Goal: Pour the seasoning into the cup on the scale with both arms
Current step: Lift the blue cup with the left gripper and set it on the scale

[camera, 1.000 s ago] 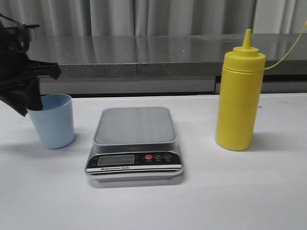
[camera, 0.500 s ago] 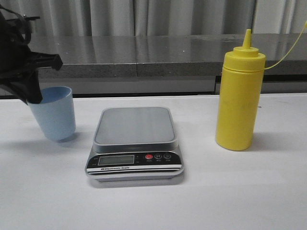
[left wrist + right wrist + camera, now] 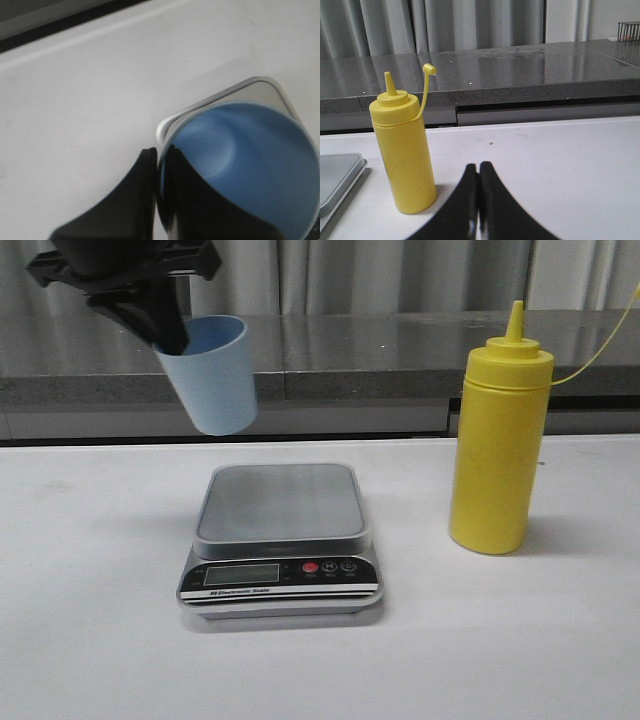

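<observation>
I need to keep holding the cup with my left gripper, because the blue cup's base (image 3: 227,427) hangs tilted above the scale's silver platform (image 3: 283,504) in the front view. I should lower the cup about 5 cm and move it about 5 cm across, toward the middle of the platform, before letting go.
My left gripper (image 3: 170,332) is shut on the rim of the pale blue cup (image 3: 212,375) and holds it in the air, tilted, above the left back part of the scale (image 3: 280,502). In the left wrist view one finger is inside the cup (image 3: 250,160), one outside, and the scale's corner (image 3: 170,122) shows below. The yellow seasoning bottle (image 3: 498,440) stands upright on the table right of the scale, its cap hanging off on a strap. My right gripper (image 3: 479,172) is shut and empty, low over the table beside the bottle (image 3: 405,155); it is out of the front view.
The scale's black front panel with LCD and red button (image 3: 309,567) faces the front. A dark grey counter (image 3: 350,350) and curtains run behind the white table (image 3: 500,640). The scale's edge shows in the right wrist view (image 3: 337,177).
My left gripper has lifted the cup off the table at the far left and carried it up and right, toward the scale. The bottle and scale have not moved.
</observation>
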